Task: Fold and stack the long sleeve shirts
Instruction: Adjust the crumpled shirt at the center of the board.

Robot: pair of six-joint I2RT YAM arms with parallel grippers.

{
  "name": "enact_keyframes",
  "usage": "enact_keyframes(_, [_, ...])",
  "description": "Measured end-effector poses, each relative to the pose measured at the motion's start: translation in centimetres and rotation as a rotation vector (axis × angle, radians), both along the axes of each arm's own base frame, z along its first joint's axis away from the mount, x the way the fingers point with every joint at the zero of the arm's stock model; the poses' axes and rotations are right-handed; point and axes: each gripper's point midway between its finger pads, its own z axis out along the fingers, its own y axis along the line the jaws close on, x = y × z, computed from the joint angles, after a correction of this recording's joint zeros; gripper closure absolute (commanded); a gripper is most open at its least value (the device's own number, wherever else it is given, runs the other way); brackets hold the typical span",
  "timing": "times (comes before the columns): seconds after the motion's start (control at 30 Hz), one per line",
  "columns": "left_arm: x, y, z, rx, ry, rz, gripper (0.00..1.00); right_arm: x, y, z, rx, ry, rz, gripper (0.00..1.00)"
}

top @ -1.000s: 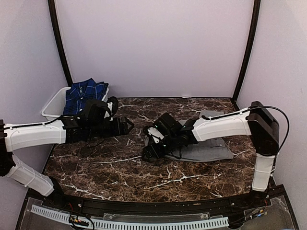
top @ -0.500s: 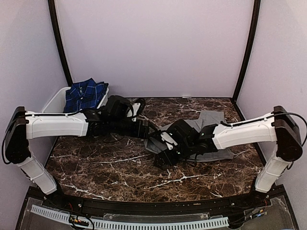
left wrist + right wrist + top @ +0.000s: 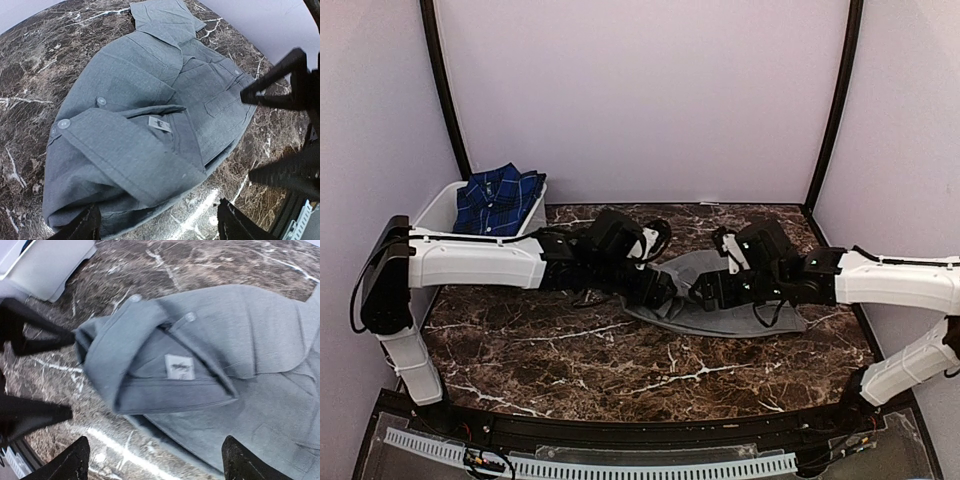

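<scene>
I should next use my left gripper to straighten the body of the shirt for folding, so I should grab the plain grey shirt's collar [image 3: 152, 167] beside its white label.
The plain grey shirt [image 3: 692, 268] lies crumpled right of the table's middle, collar toward the left. The collar, its white label and pale buttons show in the left wrist view [image 3: 135, 145] and the right wrist view [image 3: 165, 355]. My left gripper [image 3: 658, 292] is open and empty, low over the collar's near edge [image 3: 157, 231]. My right gripper [image 3: 705, 293] is open and empty just above the shirt [image 3: 156, 466], facing the left one. The navy-and-blue plaid shirt [image 3: 500, 197] lies in the white tub.
The white plastic tub [image 3: 428, 215] stands at the back left corner of the marble table [image 3: 550, 350]; its corner shows in the right wrist view [image 3: 50, 265]. Both arms reach across the table's middle, fingertips close together. Purple walls enclose the back and sides.
My left arm has reached right from near the tub to the grey shirt's collar. My right gripper has drawn back rightward from the table's middle to over the shirt.
</scene>
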Motion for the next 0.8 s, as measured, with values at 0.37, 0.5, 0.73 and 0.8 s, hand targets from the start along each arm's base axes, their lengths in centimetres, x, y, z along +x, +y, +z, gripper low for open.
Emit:
enact_keyframes(0.37, [-1.1, -5.6, -0.6, 0.242, -0.211, 0.007, 0.18, 4.6, -5.6, -0.2, 0.057, 0.002, -0.222, 0.28])
enact_keyframes(0.5, [-0.2, -6.2, -1.8, 0.343, -0.265, 0.041, 0.15, 5.8, -6.3, -0.5, 0.071, 0.006, -0.253, 0.29])
enact_keyframes(0.73, [1.3, -4.1, -4.3, 0.534, -0.324, 0.072, 0.15, 6.7, -6.3, -0.9, 0.092, 0.010, -0.259, 0.29])
enact_keyframes(0.8, [1.5, -3.5, -4.8, 0.572, -0.334, 0.073, 0.19, 6.7, -6.2, -1.2, 0.093, 0.015, -0.254, 0.29])
